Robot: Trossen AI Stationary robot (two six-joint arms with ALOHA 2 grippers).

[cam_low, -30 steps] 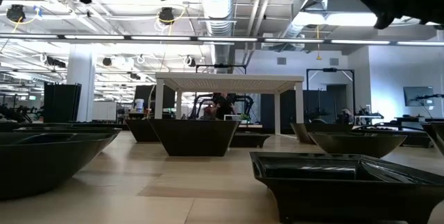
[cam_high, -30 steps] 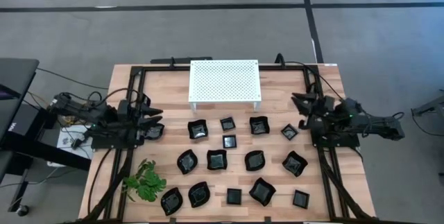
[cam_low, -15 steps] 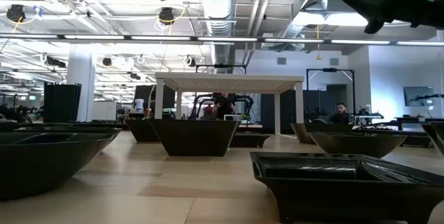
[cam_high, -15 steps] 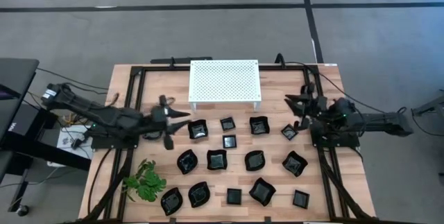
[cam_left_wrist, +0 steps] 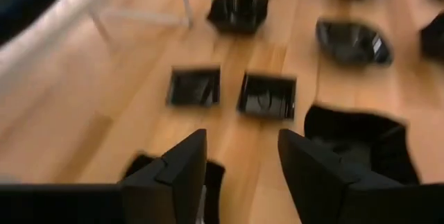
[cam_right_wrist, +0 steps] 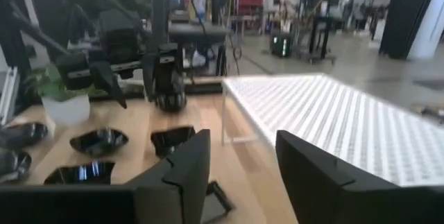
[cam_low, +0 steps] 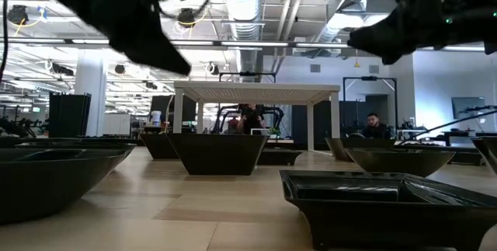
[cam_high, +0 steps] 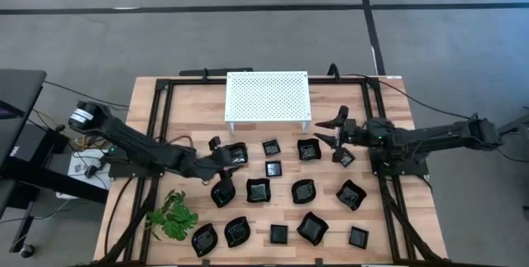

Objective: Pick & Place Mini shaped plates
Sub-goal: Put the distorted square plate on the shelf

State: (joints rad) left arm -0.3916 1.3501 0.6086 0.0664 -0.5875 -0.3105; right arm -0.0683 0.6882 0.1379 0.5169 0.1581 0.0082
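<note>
My left gripper is going to grab the wavy black plate by its rim (cam_high: 237,146) next, so that it can move the plate onto the white platform (cam_high: 267,96).
Several glossy black mini shaped plates (cam_high: 258,190) lie in loose rows on the wooden table (cam_high: 198,102), each resting on its base. My left gripper (cam_high: 221,156) reaches out from the left, open, over the table beside a wavy plate (cam_high: 236,153). In its wrist view the left gripper (cam_left_wrist: 243,172) has two square plates (cam_left_wrist: 267,96) ahead of it. My right gripper (cam_high: 331,131) hangs open above the table between the white platform (cam_high: 267,96) and a plate (cam_high: 308,149). The right gripper (cam_right_wrist: 243,161) holds nothing.
The white perforated platform (cam_right_wrist: 333,120) stands on legs at the table's far middle. A green plant in a white pot stands near the front left corner. Black frame rails (cam_high: 157,135) run along both sides of the table, with cables beside them.
My left gripper has swung out from the table's left edge toward the middle and come down, tipping forward, to the leftmost plates. My right gripper has moved from the right edge toward the table's middle. No plate has moved.
</note>
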